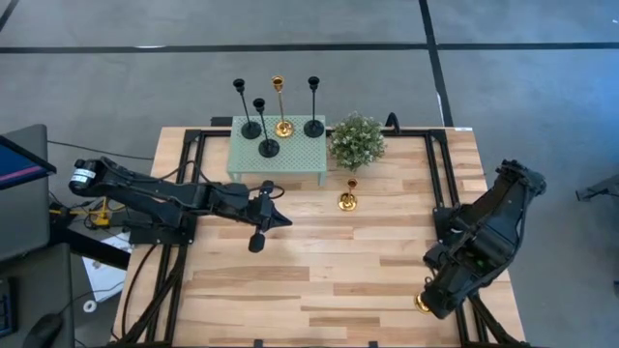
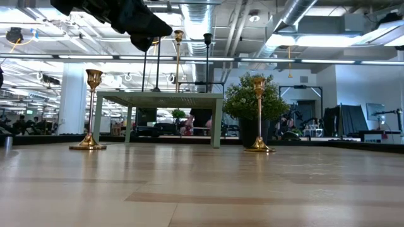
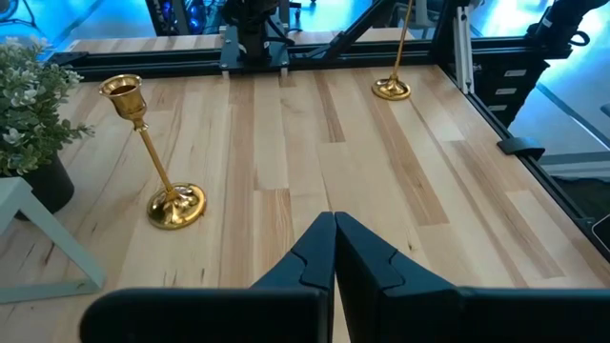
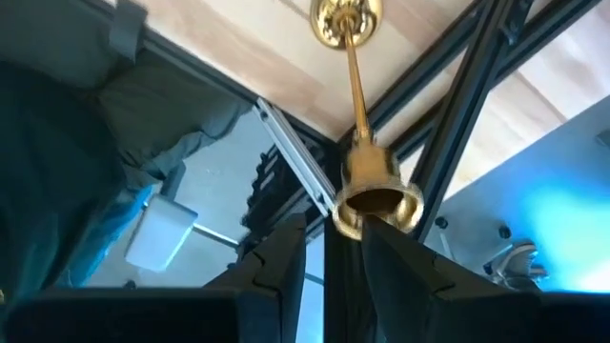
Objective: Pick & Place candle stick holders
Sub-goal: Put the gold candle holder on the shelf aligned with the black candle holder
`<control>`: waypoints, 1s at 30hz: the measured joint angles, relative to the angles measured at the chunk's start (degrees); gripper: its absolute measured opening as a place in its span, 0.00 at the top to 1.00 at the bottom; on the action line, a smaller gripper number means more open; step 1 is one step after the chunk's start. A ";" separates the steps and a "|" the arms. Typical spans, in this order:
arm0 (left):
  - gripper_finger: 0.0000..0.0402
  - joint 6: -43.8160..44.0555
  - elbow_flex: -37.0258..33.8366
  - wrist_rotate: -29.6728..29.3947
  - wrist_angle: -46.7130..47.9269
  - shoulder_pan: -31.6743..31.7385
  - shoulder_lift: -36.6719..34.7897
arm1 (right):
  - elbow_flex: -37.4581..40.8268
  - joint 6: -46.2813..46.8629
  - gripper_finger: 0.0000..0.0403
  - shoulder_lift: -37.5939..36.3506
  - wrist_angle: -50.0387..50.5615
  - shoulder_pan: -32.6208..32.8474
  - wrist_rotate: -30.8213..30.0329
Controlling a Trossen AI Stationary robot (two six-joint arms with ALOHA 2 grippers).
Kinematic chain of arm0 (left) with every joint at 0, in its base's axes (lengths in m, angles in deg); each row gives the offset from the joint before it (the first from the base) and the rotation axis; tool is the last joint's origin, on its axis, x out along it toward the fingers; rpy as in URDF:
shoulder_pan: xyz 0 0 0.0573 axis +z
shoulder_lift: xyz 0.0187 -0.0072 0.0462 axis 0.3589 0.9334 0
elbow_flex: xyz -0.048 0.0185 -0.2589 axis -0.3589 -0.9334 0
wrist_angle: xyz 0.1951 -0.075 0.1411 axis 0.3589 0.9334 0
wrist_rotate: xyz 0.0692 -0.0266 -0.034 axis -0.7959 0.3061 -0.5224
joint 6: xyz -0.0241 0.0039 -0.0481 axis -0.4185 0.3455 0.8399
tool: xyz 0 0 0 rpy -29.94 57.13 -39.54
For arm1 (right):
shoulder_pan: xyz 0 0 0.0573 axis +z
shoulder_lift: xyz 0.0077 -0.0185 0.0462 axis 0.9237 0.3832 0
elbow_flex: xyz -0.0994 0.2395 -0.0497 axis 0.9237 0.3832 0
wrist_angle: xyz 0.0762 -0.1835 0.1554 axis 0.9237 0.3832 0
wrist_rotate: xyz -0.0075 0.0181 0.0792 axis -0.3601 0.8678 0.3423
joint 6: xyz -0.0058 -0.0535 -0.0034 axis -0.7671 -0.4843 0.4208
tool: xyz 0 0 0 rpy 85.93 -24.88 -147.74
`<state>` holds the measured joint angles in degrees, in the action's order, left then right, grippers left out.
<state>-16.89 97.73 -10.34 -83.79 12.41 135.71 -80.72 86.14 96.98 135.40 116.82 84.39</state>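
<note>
The gold holder will be grabbed by its top cup [image 4: 374, 171] with my right gripper, which leaves the gold holder's base [image 4: 343, 21] free to stand on the mint table.
Three black candle stick holders [image 1: 269, 147] and a gold one [image 1: 283, 127] stand on the mint table [image 1: 290, 159]. Another gold holder [image 1: 348, 201] stands on its base on the wood in front of the plant. A further gold holder [image 2: 88, 110] stands below my left arm, which hides it in the high view. My left gripper [image 3: 334, 250] hovers shut above the table's middle and touches nothing. At the near right corner, my right gripper [image 4: 341, 238] points steeply down onto the top of a gold holder [image 4: 357, 95]. My right gripper has the gold holder's top cup [image 4: 376, 195] at its fingertips, coming from above and slanting down. The cup's open end faces the wrist. The fingers themselves hide the exact touching points. The base [image 4: 345, 19] appears to rest on the wood by the table's edge.
A bushy potted plant [image 1: 356, 141] stands right of the mint table. Black frame rails [image 1: 440, 184] run along the table's sides and far edge. Bare wood lies between the two arms, toward the near edge.
</note>
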 joint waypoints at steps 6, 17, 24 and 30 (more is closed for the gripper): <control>0.98 -0.07 -0.01 0.00 0.02 0.00 0.00 | 0.00 -0.46 0.76 0.00 -0.29 -0.08 -1.00; 0.98 -0.07 -0.01 0.00 0.04 0.00 0.00 | 0.00 -1.11 0.76 0.00 -0.18 0.19 -4.39; 0.98 -0.07 0.00 0.00 0.05 0.01 0.00 | 0.00 -0.91 0.76 0.00 -0.16 0.16 -4.35; 0.98 -0.07 -0.02 0.00 0.06 0.02 0.00 | 0.00 1.32 0.76 0.01 -0.14 0.12 -1.38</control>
<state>-16.96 97.71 -10.34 -83.73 12.43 135.71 -80.72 87.46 96.99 135.26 116.94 83.00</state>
